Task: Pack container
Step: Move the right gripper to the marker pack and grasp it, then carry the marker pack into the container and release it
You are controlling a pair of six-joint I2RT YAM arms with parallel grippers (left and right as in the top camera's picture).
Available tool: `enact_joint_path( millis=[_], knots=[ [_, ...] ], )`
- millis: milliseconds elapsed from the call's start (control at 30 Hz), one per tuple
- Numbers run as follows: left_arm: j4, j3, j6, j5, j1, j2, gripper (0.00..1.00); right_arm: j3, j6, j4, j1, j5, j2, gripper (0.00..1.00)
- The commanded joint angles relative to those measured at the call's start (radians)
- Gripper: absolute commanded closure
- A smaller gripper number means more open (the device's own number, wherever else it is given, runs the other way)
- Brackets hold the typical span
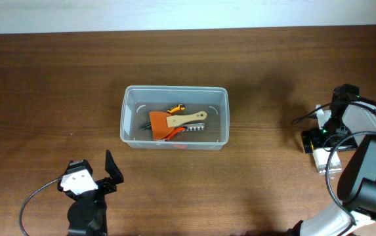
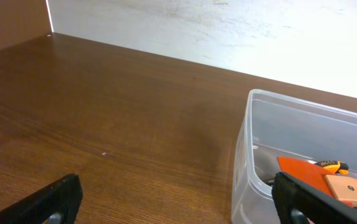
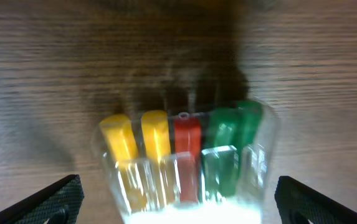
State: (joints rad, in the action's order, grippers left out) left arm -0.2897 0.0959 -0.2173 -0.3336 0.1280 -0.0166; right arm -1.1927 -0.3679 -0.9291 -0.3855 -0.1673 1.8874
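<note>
My fingers are still short of the case's coloured end, so it is too early to close. My right gripper should move about 3 cm outward toward that end first, then close on it.
The container (image 1: 127, 119), a large clear plastic bin, stands at the table's middle. In it lie an orange scraper with a wooden handle (image 1: 174, 120), a small yellow and black tool (image 1: 176, 107) and a grey toothed piece. My left gripper (image 1: 90, 176) is open and empty, near and left of the bin. In the left wrist view the bin (image 2: 248, 155) is at the right, beside my open left gripper (image 2: 178, 208). My right gripper (image 3: 184, 208) is open, its fingers either side of a small clear case of coloured bits (image 3: 184, 149), not touching it.
The small clear case lies on the wood at the far right of the table (image 1: 320, 157), under my right arm (image 1: 365, 164), with cables beside it. A pale wall runs along the table's far edge (image 2: 228, 31).
</note>
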Motion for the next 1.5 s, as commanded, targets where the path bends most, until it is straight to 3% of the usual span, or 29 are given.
enact_joint_path(
  millis=[0,233,400,767,867,1033,1267,1467],
  knots=[
    [-0.002,-0.003,0.009,-0.003,0.003,0.004,0.01,0.013,0.037,0.003,-0.003,-0.007,0.051,0.01],
    [-0.002,-0.003,0.009,-0.003,0.003,0.004,0.01,0.013,0.074,0.006,-0.003,-0.028,0.115,0.02],
    [-0.002,-0.003,0.009,-0.003,0.003,0.004,0.01,0.013,0.093,0.017,-0.003,-0.028,0.115,0.24],
    [-0.002,-0.003,0.009,-0.003,0.003,0.004,0.01,-0.067,0.123,0.001,-0.001,-0.027,0.114,0.27],
    [-0.002,-0.003,0.009,-0.003,0.003,0.004,0.01,-0.150,0.123,-0.041,-0.001,-0.027,0.114,0.29],
    [-0.002,-0.003,0.009,-0.003,0.003,0.004,0.01,-0.352,0.146,-0.156,0.015,-0.023,0.114,0.44],
    [-0.002,-0.003,0.009,-0.003,0.003,0.004,0.01,-0.689,0.149,-0.318,0.141,-0.020,0.114,0.44],
    [-0.002,-0.003,0.009,-0.003,0.003,0.004,0.01,-0.934,0.149,-0.374,0.337,-0.020,0.114,0.44]
  ],
)
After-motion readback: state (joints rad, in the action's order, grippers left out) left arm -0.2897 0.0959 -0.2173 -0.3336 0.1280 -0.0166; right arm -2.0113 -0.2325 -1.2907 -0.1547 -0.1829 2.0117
